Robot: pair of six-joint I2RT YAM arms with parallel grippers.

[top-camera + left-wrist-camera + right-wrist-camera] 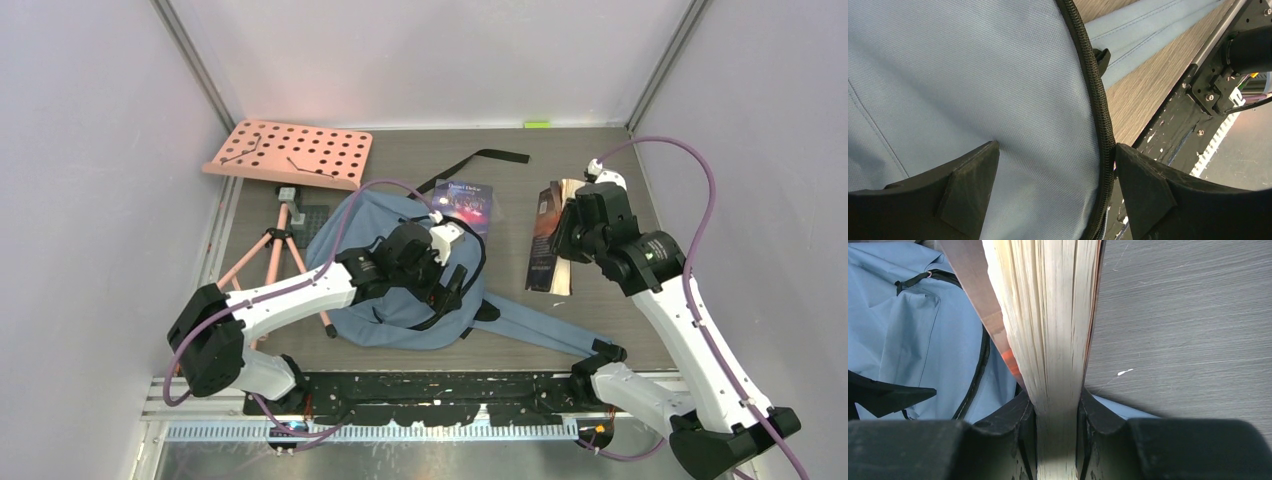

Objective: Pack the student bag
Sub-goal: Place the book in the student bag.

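Observation:
My left gripper grabs the student bag by its black zipper edge (469,287) next, so the bag's opening stays free to take the paperback book.
The student bag (400,310) lies flat in the middle of the table, blue-grey with a black zipper. My left gripper (452,285) is open over its right edge. In the left wrist view its fingers (968,185) straddle the bag fabric (973,75) and the zipper (1098,115), with the right finger touching the zipper. My right gripper (568,240) is shut on a thick paperback book (553,250) and holds it on edge to the right of the bag. In the right wrist view the book's page edge (1048,315) runs up from between the jaws (1057,415), with the bag (923,330) to the left.
A second book with a dark blue cover (465,205) lies at the bag's far edge. A black webbing strap (480,160) trails behind it. The blue shoulder straps (540,325) stretch to the near right. A pink perforated board (290,150) on a tripod (275,250) stands far left.

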